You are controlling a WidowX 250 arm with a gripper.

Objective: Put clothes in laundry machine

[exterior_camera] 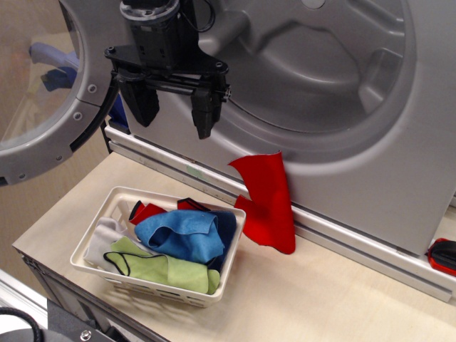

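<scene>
The blue cloth [184, 235] should be loaded into the laundry machine, so my gripper will grab it next by the cloth's bunched, folded middle.
My gripper [174, 112] hangs open and empty above the basket, in front of the laundry machine's [356, 142] lower left rim. The machine's round drum mouth [313, 64] is open, with the glass door [35, 78] swung out to the left. A red cloth [269, 203] leans against the machine's front below the mouth, its lower end on the counter. In the white lattice basket [153, 288] lie a bright blue cloth [184, 235], a light green cloth [167, 268], a pale grey one [103, 239] and a red one with dark edging [146, 211].
The basket sits on a light wooden counter [320, 299], near its front left edge. A red and black object [443, 255] lies at the far right by the machine's base. A black cable [96, 125] hangs from my arm beside the door.
</scene>
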